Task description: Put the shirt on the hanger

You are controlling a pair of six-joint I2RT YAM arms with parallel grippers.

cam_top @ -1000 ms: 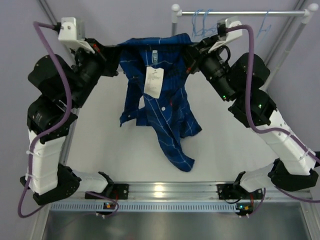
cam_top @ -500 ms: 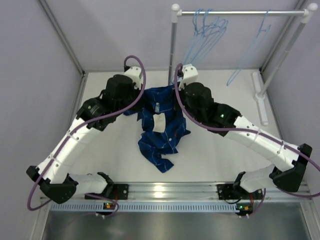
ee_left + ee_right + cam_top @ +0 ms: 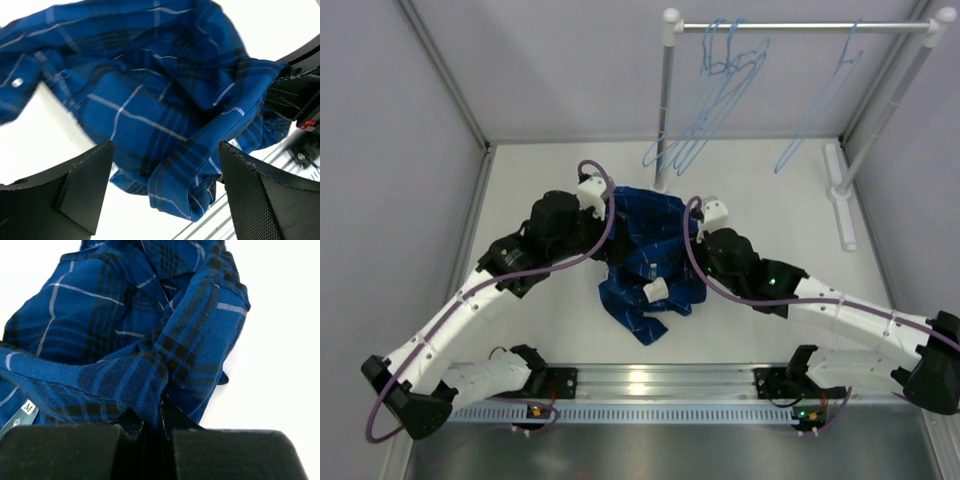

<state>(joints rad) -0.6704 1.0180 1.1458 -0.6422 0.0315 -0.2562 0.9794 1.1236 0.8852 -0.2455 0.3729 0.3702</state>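
Observation:
I should next grip the shirt's collar fold near the label with my left gripper, to hold the neck open so the hanger can go in.
The dark blue plaid shirt lies crumpled in a heap on the white table, a white label showing. My left gripper hovers over the shirt's left side with its jaws wide open. In the left wrist view a fold of the shirt hangs between and beyond the fingers, touching neither. My right gripper is shut on a bunched fold of shirt at the heap's right edge. Several pale-blue wire hangers hang on the rail behind, and one hanger hangs apart to the right.
A white clothes rack stands at the back right: upright pole, top rail, slanted leg and base. Grey walls close in the table on the left and at the back. A metal rail runs along the near edge.
Both arms have come down from holding the shirt spread high to the table. The left gripper has opened and let go; the shirt has collapsed into a heap.

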